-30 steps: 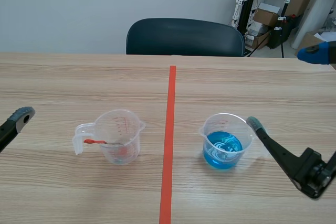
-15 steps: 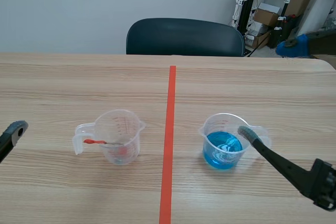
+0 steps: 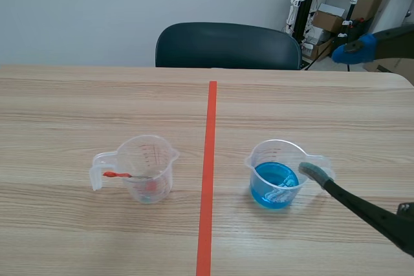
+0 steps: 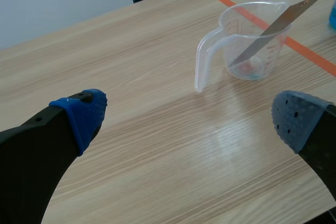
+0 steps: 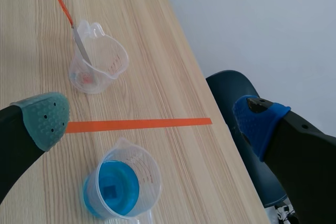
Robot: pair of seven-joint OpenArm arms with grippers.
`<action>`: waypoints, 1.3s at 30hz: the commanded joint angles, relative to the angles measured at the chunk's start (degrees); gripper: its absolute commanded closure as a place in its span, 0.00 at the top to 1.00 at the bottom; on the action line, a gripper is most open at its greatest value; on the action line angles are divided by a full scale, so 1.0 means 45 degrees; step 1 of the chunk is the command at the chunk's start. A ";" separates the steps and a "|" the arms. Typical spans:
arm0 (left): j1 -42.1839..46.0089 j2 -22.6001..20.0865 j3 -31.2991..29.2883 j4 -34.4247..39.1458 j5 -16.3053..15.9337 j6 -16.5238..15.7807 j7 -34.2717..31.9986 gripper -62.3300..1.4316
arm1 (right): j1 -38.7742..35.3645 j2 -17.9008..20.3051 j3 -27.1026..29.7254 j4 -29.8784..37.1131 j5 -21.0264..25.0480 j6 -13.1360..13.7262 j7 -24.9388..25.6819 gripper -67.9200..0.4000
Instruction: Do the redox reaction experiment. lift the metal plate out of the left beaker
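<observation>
My right gripper picks up the metal plate by its top edge (image 3: 129,175) (image 5: 73,28) above the beaker's rim next, since the beaker's sides close around the plate's lower part.
The left beaker (image 3: 146,169) is clear plastic and stands left of the tape line. A thin metal plate (image 4: 268,29) with a red end (image 3: 111,174) leans inside it, sticking out over the rim. My left gripper (image 4: 186,116) is open, well short of the beaker (image 4: 245,39), and does not show in the scene view. The right gripper (image 5: 152,119) is also open, high above the table. One grey-green pad (image 3: 313,173) sits beside the right beaker (image 3: 277,182) of blue liquid, and its blue pad (image 3: 352,50) is far off at the table's back right.
An orange-red tape line (image 3: 208,179) runs down the middle of the wooden table. A dark chair (image 3: 226,44) stands behind the far edge. Boxes and stands (image 3: 336,11) fill the back right corner.
My left gripper has slid out of the scene view at the left edge. The right arm has risen a little, and its blue pad has shifted left and up.
</observation>
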 commanded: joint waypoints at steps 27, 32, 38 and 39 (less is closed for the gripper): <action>-0.3021 0.4294 0.0952 -0.6271 0.4294 0.0758 -0.5139 1.00 | 0.5149 -0.0651 -0.3988 -0.3104 -0.0622 0.1122 0.1817 1.00; -0.3619 0.4294 0.1277 -0.6688 0.4546 0.0840 -0.5450 1.00 | 0.6693 -0.1452 -0.5498 -0.3657 -0.1423 0.1122 0.1399 1.00; -0.4070 0.4279 0.1379 -0.7043 0.4682 0.0884 -0.6076 1.00 | 0.8369 -0.2433 -0.7388 -0.4362 -0.2263 0.1117 0.0889 1.00; -0.4114 0.4265 0.1379 -0.7082 0.4896 0.0884 -0.6300 1.00 | 0.8631 -0.2603 -0.7674 -0.4498 -0.2380 0.1122 0.0894 1.00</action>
